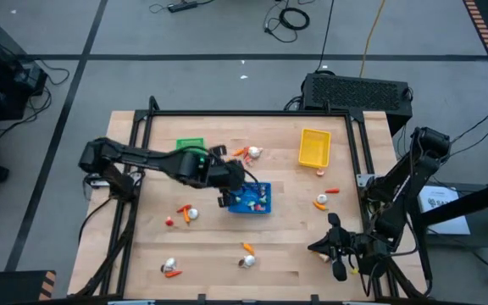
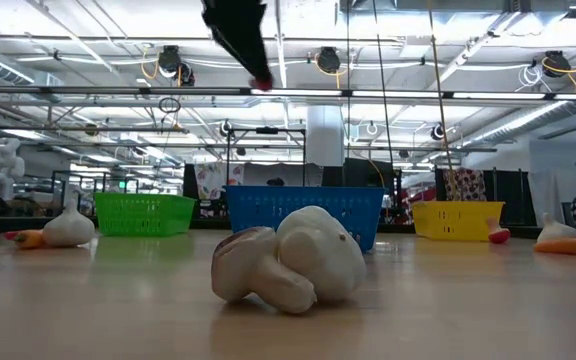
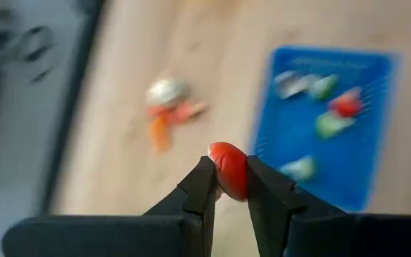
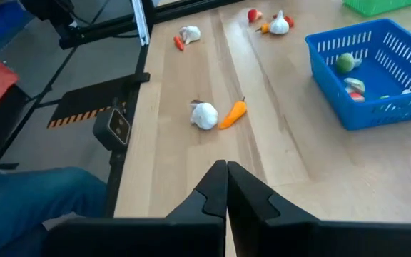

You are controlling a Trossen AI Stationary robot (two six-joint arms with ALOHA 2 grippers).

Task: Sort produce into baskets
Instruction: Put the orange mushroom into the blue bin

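My left gripper should lower the red piece about 9 cm and move it about 5 cm across, over the blue basket, next, and only then open, since the red piece hangs outside the basket's rim and would miss.
My left gripper [image 3: 228,187] hangs above the table, just left of the blue basket [image 1: 252,200], shut on a small red produce piece [image 3: 228,168]. In the low view it shows at the top, with the red piece [image 2: 261,84] at its tip. The blue basket [image 3: 327,121] holds several green, red and white pieces. The green basket [image 1: 190,144] stands at the far side, partly behind the left arm. The yellow basket [image 1: 314,146] stands far right. My right gripper [image 4: 227,175] is shut on nothing, over the near right part of the table [image 1: 333,247]. My left gripper pinches the red piece [image 3: 227,171] between the free ends of its two fingers, one on each side. The fingers slant down from the table's left. The piece is lifted clear of the table, and its rounded top stands out beyond the fingertips.
Carrots and white bulbs lie in loose groups: far centre [image 1: 249,152], left of the blue basket [image 1: 186,213], near left [image 1: 169,268], near centre [image 1: 246,258] and right [image 1: 322,200]. A white bulb [image 2: 288,265] lies close before the low camera. A black frame rail [image 1: 252,113] borders the table.
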